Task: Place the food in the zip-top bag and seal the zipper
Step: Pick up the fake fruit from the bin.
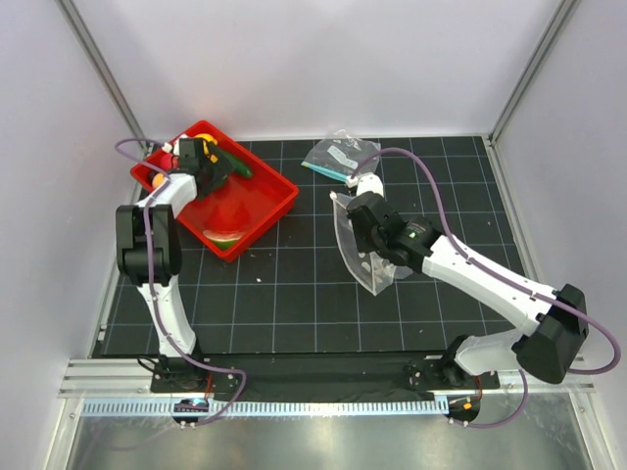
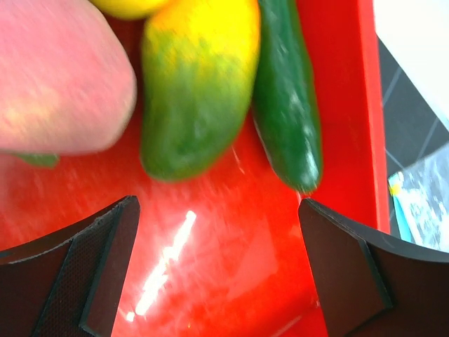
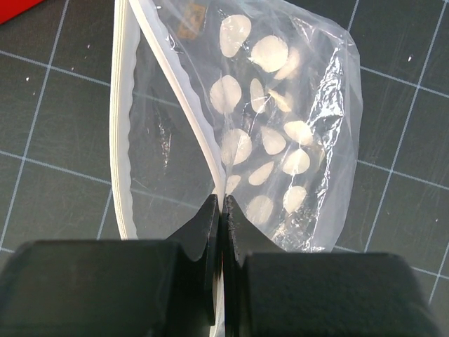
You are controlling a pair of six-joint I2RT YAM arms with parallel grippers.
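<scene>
Next, my left gripper picks up the yellow-green fruit across its green end [image 1: 219,180] [image 2: 191,135], leaving its yellow end free to enter the bag's opening.
The food lies in a red tray [image 1: 266,223]: a pink peach [image 2: 56,84], a yellow-green fruit [image 2: 193,91] and a long dark green piece [image 2: 287,105]. My left gripper [image 2: 217,239] hangs open just above the tray floor, short of these pieces, with nothing between its fingers; from above its fingers sit near the tray's middle. My right gripper [image 3: 223,205] is shut on the zipper [image 3: 168,77] of the zip-top bag [image 3: 280,140], a clear dotted pouch. It holds the bag [image 1: 364,262] upright on the mat with the mouth spread open toward the left.
A smaller clear pouch with a teal strip [image 1: 338,155] lies at the back of the black gridded mat [image 1: 294,294]. A red-and-green slice [image 1: 223,235] rests in the tray's near end. Metal frame posts stand at the back corners.
</scene>
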